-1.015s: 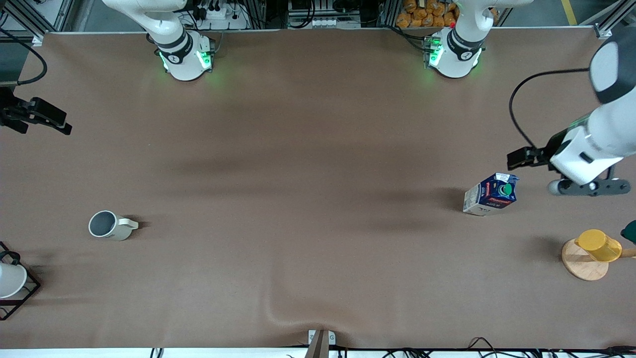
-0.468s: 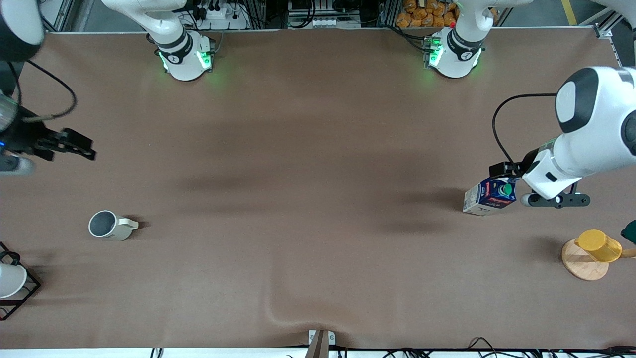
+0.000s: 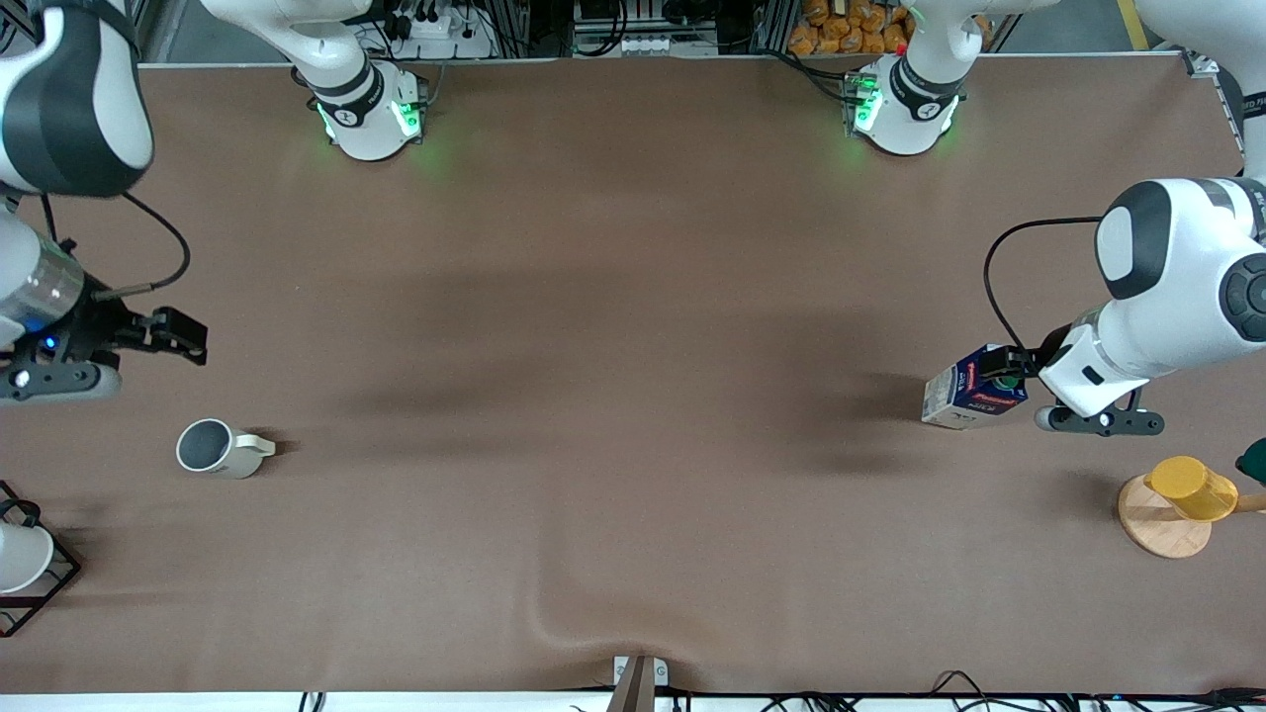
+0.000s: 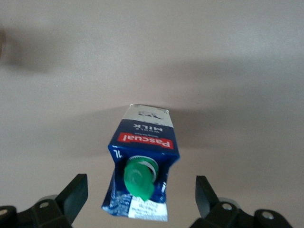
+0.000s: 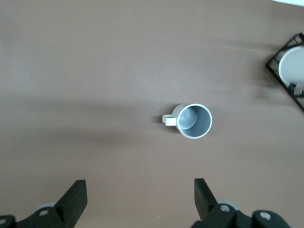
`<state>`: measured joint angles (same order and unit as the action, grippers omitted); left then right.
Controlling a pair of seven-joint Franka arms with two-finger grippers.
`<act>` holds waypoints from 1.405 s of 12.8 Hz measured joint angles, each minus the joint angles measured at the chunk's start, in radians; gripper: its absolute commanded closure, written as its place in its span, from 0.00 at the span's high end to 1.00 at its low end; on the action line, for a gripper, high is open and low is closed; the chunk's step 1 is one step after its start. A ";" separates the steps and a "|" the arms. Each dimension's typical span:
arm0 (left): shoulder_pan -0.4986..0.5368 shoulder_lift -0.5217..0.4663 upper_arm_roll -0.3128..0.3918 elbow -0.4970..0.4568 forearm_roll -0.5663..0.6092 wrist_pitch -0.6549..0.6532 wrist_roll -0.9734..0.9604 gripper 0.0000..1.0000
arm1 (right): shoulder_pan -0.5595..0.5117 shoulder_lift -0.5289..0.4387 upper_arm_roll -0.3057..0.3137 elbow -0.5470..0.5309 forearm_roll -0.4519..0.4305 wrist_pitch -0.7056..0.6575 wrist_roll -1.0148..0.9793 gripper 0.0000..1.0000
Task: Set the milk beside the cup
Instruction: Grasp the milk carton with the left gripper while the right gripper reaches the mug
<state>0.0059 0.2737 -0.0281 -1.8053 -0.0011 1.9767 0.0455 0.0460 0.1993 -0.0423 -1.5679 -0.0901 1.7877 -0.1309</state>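
The left gripper next needs to grab the milk by its capped top [image 3: 1007,382], to put the milk beside the cup [image 3: 224,449].
The milk [image 3: 974,393] is a dark blue and white carton with a green cap. It stands upright on the brown table toward the left arm's end. My left gripper [image 3: 1096,419] is over the carton. In the left wrist view my left gripper [image 4: 140,197] is open. Its fingers [image 4: 76,194] flank the capped top of the milk [image 4: 142,161] with gaps on both sides. The cup [image 3: 210,448] is a cream mug with a grey inside, standing upright toward the right arm's end. My right gripper [image 3: 54,381] hangs open and empty beside it. In the right wrist view the right gripper [image 5: 140,194] is apart from the cup [image 5: 192,120].
A black wire rack [image 3: 54,583] with a plain white cup stands at the table edge, nearer the front camera than the mug. It also shows in the right wrist view [image 5: 280,61]. A yellow cup [image 3: 1192,487] hangs on a wooden mug stand [image 3: 1152,529] at the left arm's end.
My left gripper has moved in over the milk carton, staying open. My right arm has swung in from the table's edge toward the mug. The milk and the mug have not moved.
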 measured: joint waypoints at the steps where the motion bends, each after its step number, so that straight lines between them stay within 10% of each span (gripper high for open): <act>1: 0.001 0.002 0.000 -0.017 0.000 0.024 0.002 1.00 | -0.016 0.030 -0.004 -0.001 -0.005 0.010 -0.029 1.00; 7: -0.001 0.012 -0.002 -0.093 0.000 0.087 0.002 1.00 | -0.090 0.187 -0.007 -0.003 -0.005 0.106 -0.125 1.00; 12: -0.002 0.019 -0.003 -0.096 0.000 0.093 0.002 0.35 | -0.107 0.315 -0.006 -0.011 -0.005 0.235 -0.417 1.00; 18: -0.001 0.018 -0.003 -0.090 0.000 0.094 0.002 0.18 | -0.155 0.355 -0.008 -0.109 0.149 0.265 -0.691 1.00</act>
<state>0.0044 0.2916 -0.0309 -1.8949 -0.0010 2.0706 0.0470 -0.1091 0.5546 -0.0500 -1.6770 0.0585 2.0524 -0.8214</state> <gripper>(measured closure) 0.604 0.000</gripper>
